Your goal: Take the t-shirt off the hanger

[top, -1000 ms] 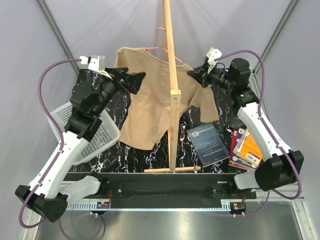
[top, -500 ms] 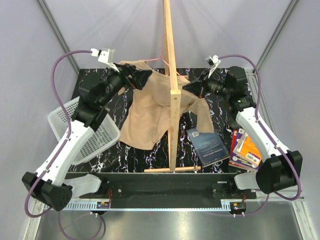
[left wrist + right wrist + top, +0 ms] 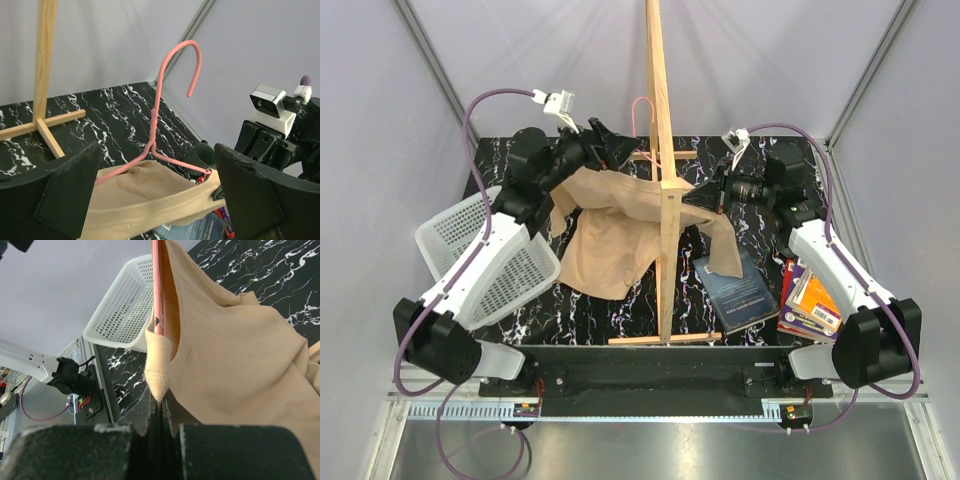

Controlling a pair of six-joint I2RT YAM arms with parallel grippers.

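Note:
The hanger rises above the collar (image 3: 150, 211) beyond my fingers. My left gripper should move about 4 cm down and about 3 cm to the right, toward the hook's base (image 3: 152, 135), before it closes on the hanger.
The tan t-shirt (image 3: 605, 240) hangs bunched between my two grippers, behind the wooden pole. The pink wire hanger (image 3: 642, 115) stands with its hook beside the pole and its arms inside the neck. My left gripper (image 3: 620, 147) is open. In the left wrist view its fingers (image 3: 60, 195) stand wide on either side of the collar (image 3: 145, 195) and the hanger (image 3: 159, 95). My right gripper (image 3: 695, 198) is shut on the collar edge (image 3: 159, 375) right of the pole. The hanger wire (image 3: 158, 280) runs up from that pinch, with the t-shirt (image 3: 235, 355) draped beside it.
The wooden stand's pole (image 3: 665, 150) rises between the arms, with its base bar (image 3: 665, 340) near the front. A white mesh basket (image 3: 490, 255) sits at the left. A dark blue book (image 3: 740, 290) and a stack of books (image 3: 810, 300) lie at the right.
Both grippers have moved in toward the pole, the left one up and to the right. The t-shirt, spread wide before, is now bunched and sagging. The hanger sits lower beside the pole.

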